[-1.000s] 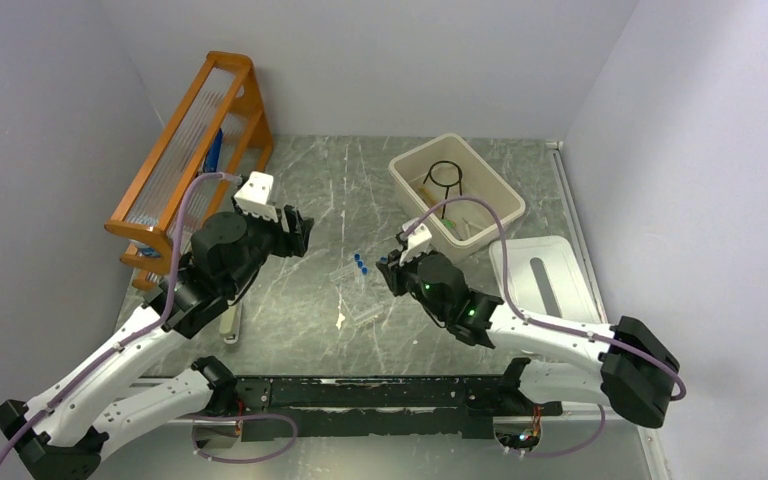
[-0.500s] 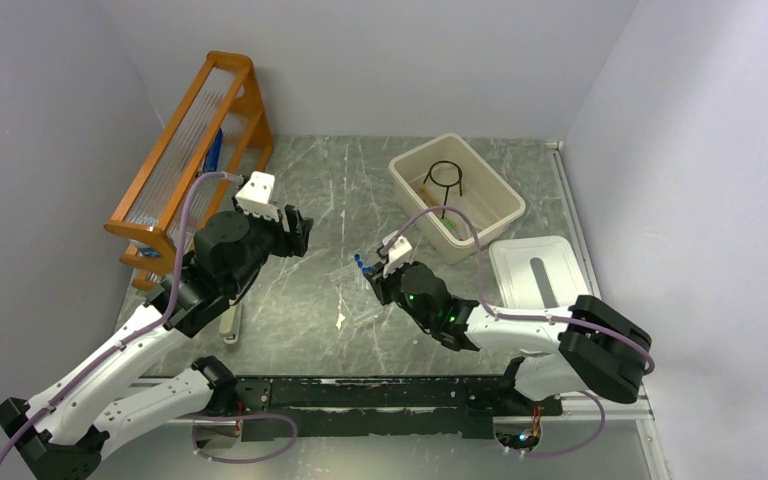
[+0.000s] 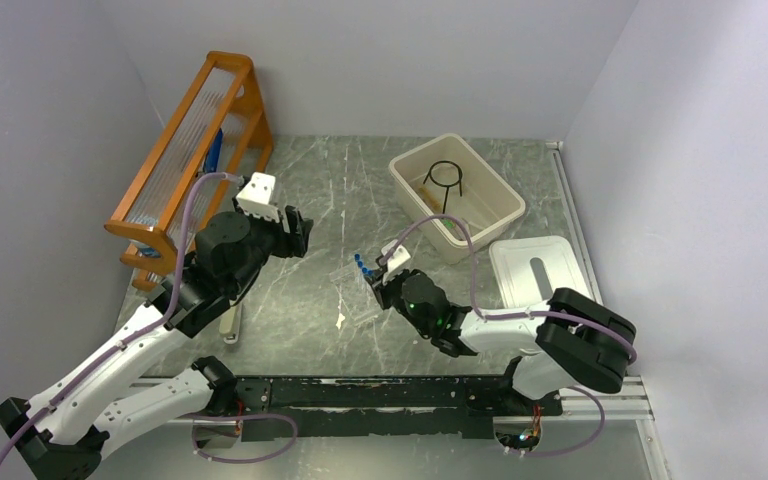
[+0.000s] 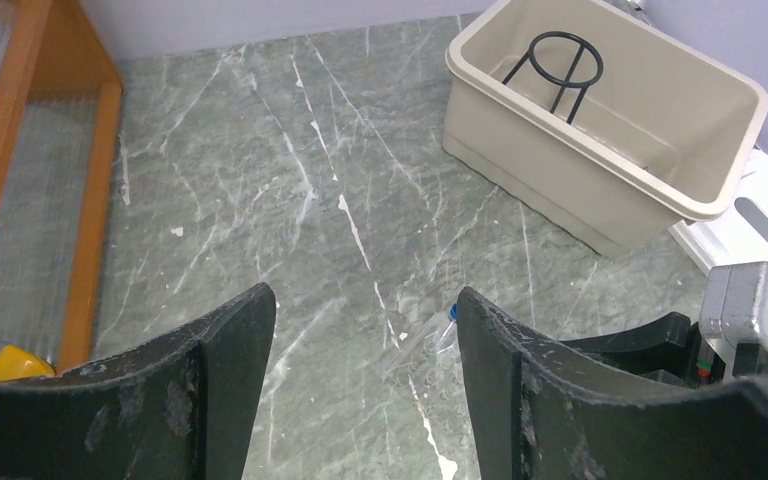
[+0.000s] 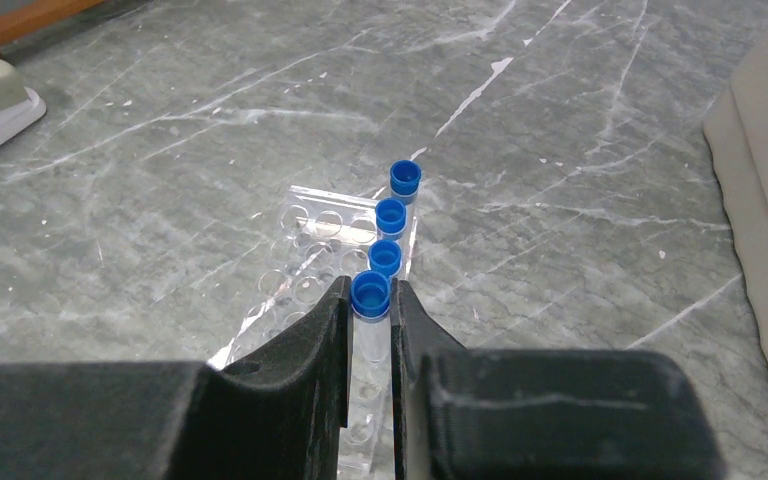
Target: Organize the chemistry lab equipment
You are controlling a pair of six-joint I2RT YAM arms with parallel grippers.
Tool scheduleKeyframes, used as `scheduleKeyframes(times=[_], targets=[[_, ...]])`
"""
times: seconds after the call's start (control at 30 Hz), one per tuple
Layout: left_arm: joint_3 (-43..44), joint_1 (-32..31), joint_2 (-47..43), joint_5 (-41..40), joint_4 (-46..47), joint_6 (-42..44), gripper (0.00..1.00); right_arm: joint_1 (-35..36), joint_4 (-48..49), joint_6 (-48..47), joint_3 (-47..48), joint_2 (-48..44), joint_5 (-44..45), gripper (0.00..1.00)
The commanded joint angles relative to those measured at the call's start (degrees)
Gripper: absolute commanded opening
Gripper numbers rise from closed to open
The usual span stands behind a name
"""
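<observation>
The blue-capped tube is in line with the row beyond and would stay upright in the holder (image 5: 305,250), so it is time for my right gripper to open.
My right gripper (image 5: 370,300) is shut on a clear tube with a blue cap (image 5: 371,292), held upright over a clear plastic tube holder (image 5: 305,250) lying on the table. Three more blue-capped tubes (image 5: 391,214) stand in a row in that holder just beyond the held one. From above, my right gripper (image 3: 372,280) sits at the table's middle beside the blue caps (image 3: 360,265). My left gripper (image 3: 300,232) hangs open and empty above the table, left of the holder (image 4: 420,345). A black wire ring (image 3: 444,175) lies in the beige bin (image 3: 500,205).
The orange wooden rack (image 3: 185,140) stands along the left wall. A white lid (image 3: 545,270) lies right of the bin. A cream-handled tool (image 3: 230,325) lies near the left arm, and a small white mark in the marble tabletop shows beside the holder.
My right gripper has moved down and slightly left with the blue-capped tube, closer to the clear holder. The left arm has not moved.
</observation>
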Motion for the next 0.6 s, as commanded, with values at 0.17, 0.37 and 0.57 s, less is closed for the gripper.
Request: scheduleKeyframes(times=[0.17, 0.37, 0.57], targets=[[-0.51, -0.13, -0.90, -1.74, 0.67, -0.73, 0.71, 0.41, 5.37, -0.90, -1.51, 2.16, 1.74, 0.12], [-0.51, -0.12, -1.15, -2.24, 0.37, -0.62, 0.71, 0.45, 4.66, -0.17, -1.05, 2.60, 1.51, 0.15], [-0.51, -0.12, -1.45, -2.48, 0.37, -0.56, 0.71, 0.39, 4.70, 0.64, -1.68, 2.74, 2.68, 0.21]])
